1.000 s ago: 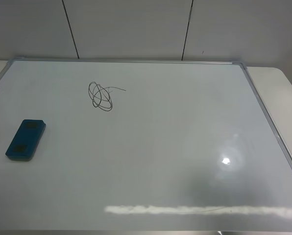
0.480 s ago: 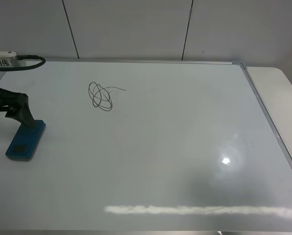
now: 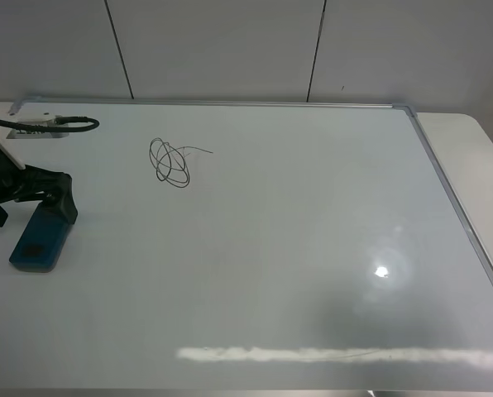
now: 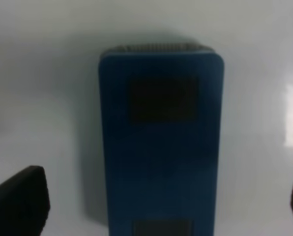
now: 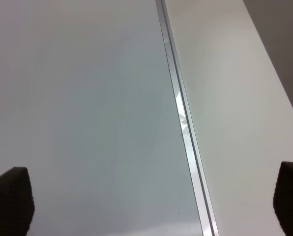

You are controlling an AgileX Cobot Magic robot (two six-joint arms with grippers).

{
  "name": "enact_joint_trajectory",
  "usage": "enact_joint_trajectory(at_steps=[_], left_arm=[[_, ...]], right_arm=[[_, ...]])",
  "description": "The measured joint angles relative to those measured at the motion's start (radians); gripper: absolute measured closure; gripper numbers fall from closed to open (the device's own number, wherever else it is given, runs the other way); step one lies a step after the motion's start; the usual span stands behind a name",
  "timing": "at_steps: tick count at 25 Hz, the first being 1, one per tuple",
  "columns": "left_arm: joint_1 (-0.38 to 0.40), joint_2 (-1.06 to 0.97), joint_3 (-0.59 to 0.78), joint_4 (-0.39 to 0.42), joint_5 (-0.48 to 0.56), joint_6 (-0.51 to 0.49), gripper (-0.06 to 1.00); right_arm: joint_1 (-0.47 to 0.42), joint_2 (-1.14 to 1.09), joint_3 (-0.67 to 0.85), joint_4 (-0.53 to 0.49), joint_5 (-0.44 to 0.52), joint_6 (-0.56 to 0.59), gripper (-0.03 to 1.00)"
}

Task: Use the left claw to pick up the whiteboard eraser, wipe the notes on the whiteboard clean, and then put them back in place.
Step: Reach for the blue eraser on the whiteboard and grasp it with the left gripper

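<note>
My left gripper's fingers are above the teal-blue eraser's top (image 3: pixel 40 240), with whiteboard showing beside the eraser's top. It is too early to close, so the left gripper lowers first.
The whiteboard (image 3: pixel 313 248) lies flat and fills most of the exterior high view. The notes (image 3: pixel 170 162), a black looped scribble, are at its upper left. The teal-blue whiteboard eraser (image 3: pixel 36 240) lies near the board's left edge. The left claw (image 3: pixel 29 211) has come in from the left and hangs over the eraser's far end, open, with one finger on each side. In the left wrist view the eraser (image 4: pixel 161 147) lies between the spread fingertips (image 4: pixel 18 196), with gaps on both sides. The right gripper (image 5: pixel 149 201) is open and empty above the board's right edge.
The board's silver frame (image 5: pixel 183 123) runs along its right side, with the bare white table (image 3: pixel 470 149) beyond it. A grey panelled wall (image 3: pixel 230 50) stands behind. A black cable and white box (image 3: pixel 40 126) trail at the left wrist.
The left arm came into view from the left edge and moved over the far end of the eraser. The eraser and the notes have not moved.
</note>
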Motion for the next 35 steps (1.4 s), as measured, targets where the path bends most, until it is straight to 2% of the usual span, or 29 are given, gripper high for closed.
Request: enact_joint_trajectory(at_steps=[19,29,35], left_arm=[[0.0,0.09,0.0,0.018,-0.01,0.005,-0.05],[0.0,0.095,0.0,0.067,-0.029,0.0,-0.05],[0.0,0.106,0.0,0.07,-0.032,-0.007,-0.05]], right_arm=[[0.0,0.0,0.0,0.0,0.0,0.0,0.0],[0.0,0.0,0.0,0.0,0.0,0.0,0.0],[0.0,0.0,0.0,0.0,0.0,0.0,0.0]])
